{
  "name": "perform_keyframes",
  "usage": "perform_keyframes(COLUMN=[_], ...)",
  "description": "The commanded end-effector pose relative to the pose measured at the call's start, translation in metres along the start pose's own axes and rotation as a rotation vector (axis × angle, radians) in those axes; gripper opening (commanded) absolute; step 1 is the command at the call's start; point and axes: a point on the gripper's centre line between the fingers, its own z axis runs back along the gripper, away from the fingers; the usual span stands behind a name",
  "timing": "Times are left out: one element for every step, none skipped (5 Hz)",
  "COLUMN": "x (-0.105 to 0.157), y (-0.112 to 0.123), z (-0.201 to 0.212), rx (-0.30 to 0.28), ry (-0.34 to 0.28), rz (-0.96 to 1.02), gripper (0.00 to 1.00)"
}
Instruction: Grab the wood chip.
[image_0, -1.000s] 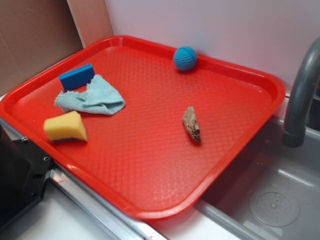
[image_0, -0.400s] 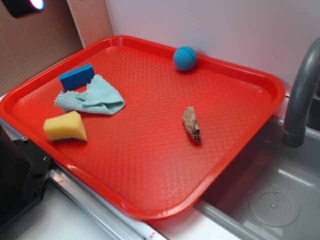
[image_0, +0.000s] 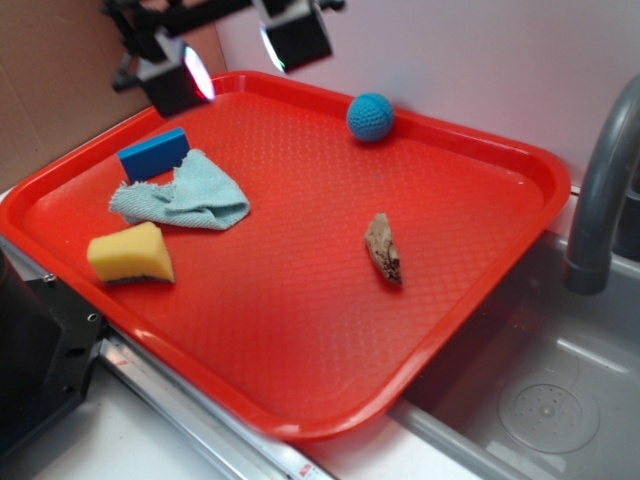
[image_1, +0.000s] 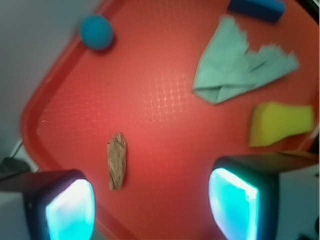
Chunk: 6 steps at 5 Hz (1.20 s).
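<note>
My gripper grabs the chip by its dark-speckled end (image_0: 391, 268) next, to lift the wood chip from the red tray.
The wood chip (image_0: 383, 248) (image_1: 117, 160), a small rough brown sliver, lies flat on the red tray (image_0: 300, 330) right of its middle. My gripper (image_0: 238, 55) (image_1: 152, 207) hangs high over the tray's far left corner, well away from the chip. Its two fingers (image_0: 295, 38) stand wide apart, open and empty. In the wrist view the chip lies ahead of the left finger (image_1: 70, 210), with bare tray between the pads.
On the tray's left are a blue block (image_0: 153, 153), a crumpled pale teal cloth (image_0: 190, 198) and a yellow sponge wedge (image_0: 130, 254). A blue knitted ball (image_0: 370, 116) rests at the far rim. A grey sink (image_0: 540, 390) and faucet (image_0: 600, 200) lie to the right.
The gripper has come into the exterior view from the top left, moving right and lower over the tray's far corner. The chip and other objects have not moved.
</note>
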Motion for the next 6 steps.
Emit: perform_keyframes(x=[-0.002, -0.008, -0.014, -0.023, -0.024, -0.024], y=[-0.032, -0.038, -0.039, -0.042, -0.038, -0.031], z=[-0.056, -0.090, -0.112, -0.124, -0.125, -0.126], rx=[0.037, 0.138, 0.183, 0.203, 0.202, 0.220], ry=[-0.001, 0.005, 0.005, 0.008, -0.013, -0.039], rz=[0.041, 0.005, -0.014, -0.042, -0.022, -0.002], gripper=[1.00, 1.00, 1.00, 1.00, 0.00, 0.00])
